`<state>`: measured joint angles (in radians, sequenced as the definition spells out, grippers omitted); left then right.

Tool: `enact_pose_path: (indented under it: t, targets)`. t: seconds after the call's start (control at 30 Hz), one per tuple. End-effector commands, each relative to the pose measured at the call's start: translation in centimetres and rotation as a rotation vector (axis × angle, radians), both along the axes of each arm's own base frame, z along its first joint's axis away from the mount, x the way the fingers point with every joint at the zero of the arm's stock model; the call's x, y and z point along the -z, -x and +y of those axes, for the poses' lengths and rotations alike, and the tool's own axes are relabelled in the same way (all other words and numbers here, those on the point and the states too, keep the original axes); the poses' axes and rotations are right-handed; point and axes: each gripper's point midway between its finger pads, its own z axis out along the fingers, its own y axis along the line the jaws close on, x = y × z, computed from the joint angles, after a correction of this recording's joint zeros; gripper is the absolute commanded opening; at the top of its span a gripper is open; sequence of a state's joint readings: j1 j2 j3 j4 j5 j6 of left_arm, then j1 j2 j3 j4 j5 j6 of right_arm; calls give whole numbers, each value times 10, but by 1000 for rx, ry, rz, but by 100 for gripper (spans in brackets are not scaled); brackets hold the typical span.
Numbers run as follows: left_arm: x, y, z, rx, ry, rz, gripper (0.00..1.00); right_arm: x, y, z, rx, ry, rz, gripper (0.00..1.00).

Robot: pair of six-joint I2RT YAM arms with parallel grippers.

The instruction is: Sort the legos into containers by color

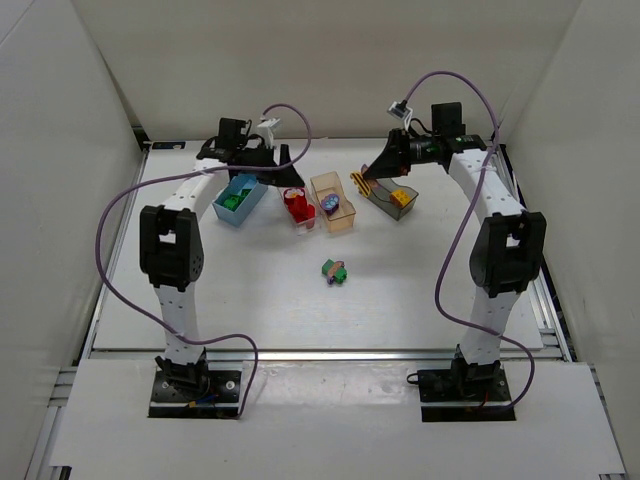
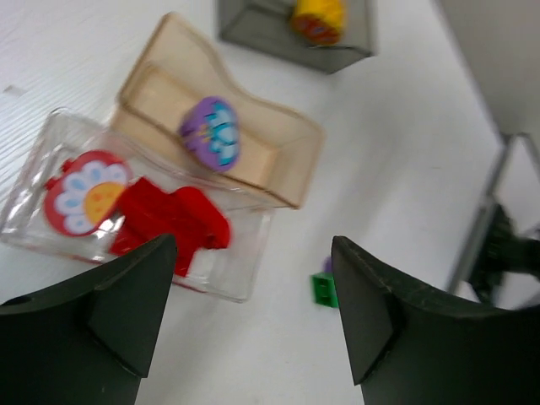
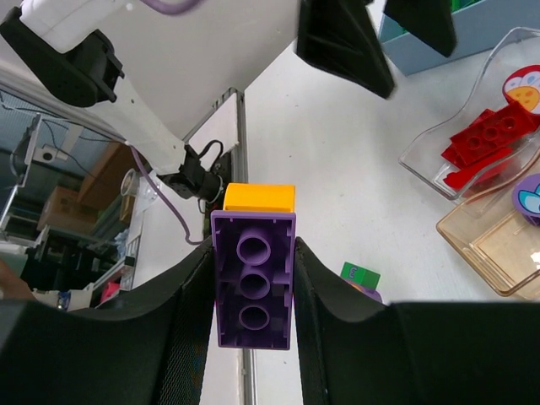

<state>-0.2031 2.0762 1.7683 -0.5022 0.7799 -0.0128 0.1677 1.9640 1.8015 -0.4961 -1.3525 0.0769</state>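
Note:
I will next grab the orange-yellow lego by its striped end (image 1: 360, 184) with my left gripper, so that I can sort it into the grey container (image 1: 386, 199).
My left gripper (image 1: 284, 164) hangs open and empty over the back of the clear container (image 1: 308, 224), which holds red legos (image 2: 173, 221) and a red flower piece. The light blue container (image 1: 254, 196) holds green legos (image 1: 235, 198). A purple flower piece (image 2: 211, 133) lies in the peach container (image 2: 278, 160). The grey container (image 1: 382, 203) holds a yellow lego (image 1: 400, 197). My right gripper (image 3: 253, 253) is shut on a purple lego (image 3: 253, 291) with an orange-yellow lego (image 3: 259, 197) stuck to it, held above the table between the peach and grey containers. A small green-and-purple cluster of legos (image 1: 335, 271) lies loose on the table.
The four containers stand in a row across the back half of the white table (image 1: 250, 300). White walls enclose the table on three sides. The left arm's black fingers (image 3: 346, 42) show at the top of the right wrist view.

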Motion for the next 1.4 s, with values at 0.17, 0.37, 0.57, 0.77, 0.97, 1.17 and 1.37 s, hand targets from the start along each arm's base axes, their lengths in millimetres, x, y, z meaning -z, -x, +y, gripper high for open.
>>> enact_pose_path:
  t: [0.17, 0.37, 0.57, 0.77, 0.97, 1.17, 1.37]
  targets:
    - [-153, 107, -37, 462, 434, -16, 78, -12, 14, 37, -136, -55, -18, 0]
    - [-160, 136, -41, 571, 477, -25, 82, -19, 23, 62, -218, -77, -8, 0]
    - [-158, 138, -42, 588, 480, -41, 83, -23, 28, 77, -265, -87, -9, 0]
    - [-151, 135, -42, 583, 476, -39, 83, -28, 35, 85, -291, -93, -24, 0]
    - [-146, 132, -43, 579, 468, -49, 82, -27, 42, 94, -318, -94, -19, 0]
    - [-143, 130, -44, 565, 459, -44, 72, -27, 44, 101, -330, -94, -26, 0]
    - [-140, 131, -46, 569, 463, -26, 35, -29, 40, 103, -320, -94, -43, 0]
